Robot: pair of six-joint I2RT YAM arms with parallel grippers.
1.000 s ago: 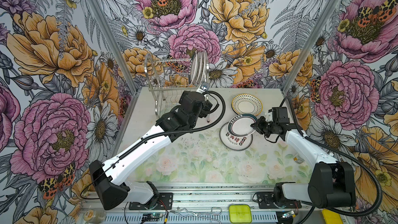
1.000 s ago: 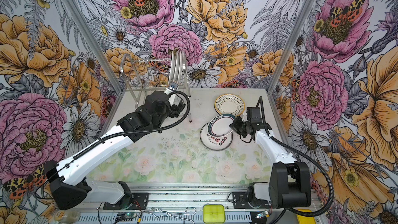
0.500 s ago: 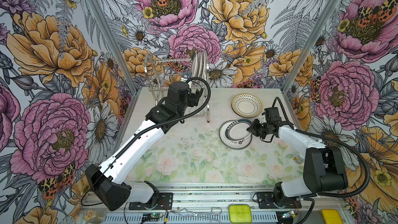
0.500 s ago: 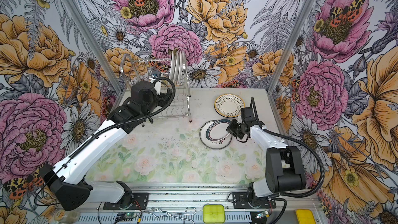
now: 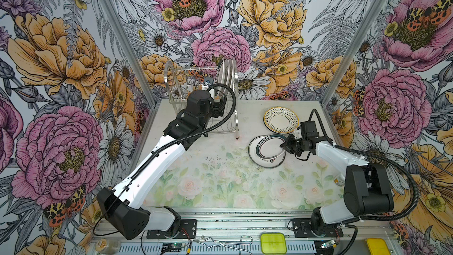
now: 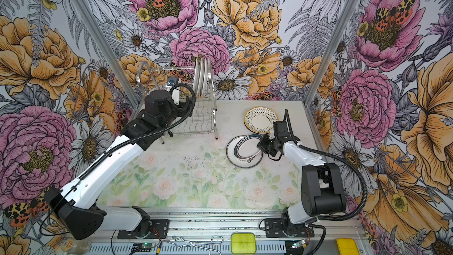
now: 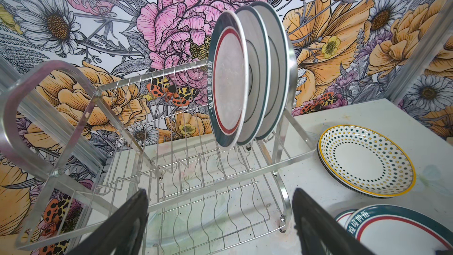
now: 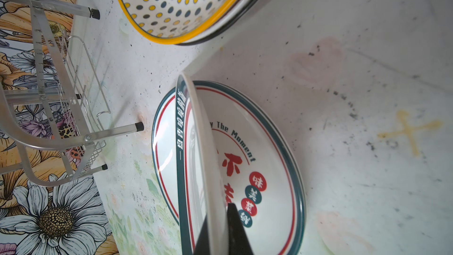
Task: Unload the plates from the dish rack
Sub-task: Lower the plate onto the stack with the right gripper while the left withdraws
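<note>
The tilted plate, close above its flat match, would settle there: my right gripper should open now.
The dish rack stands at the back left of the table. Three teal-rimmed plates stand upright at the right end of its upper tier. My left gripper is open and empty, high at the front of the rack. My right gripper is shut on the rim of a teal-and-red banded plate. That plate hangs tilted over a like plate lying flat. A dotted yellow-edged plate tops a small stack behind.
Floral walls with aluminium posts close in the table on three sides. On the front rail lie a green box, a wire tool and a yellow object. A yellow cross marks the tabletop on the right.
My left arm has shifted a little to the left at the rack, its gripper still open. My right gripper has lowered its plate closer onto the flat plate.
</note>
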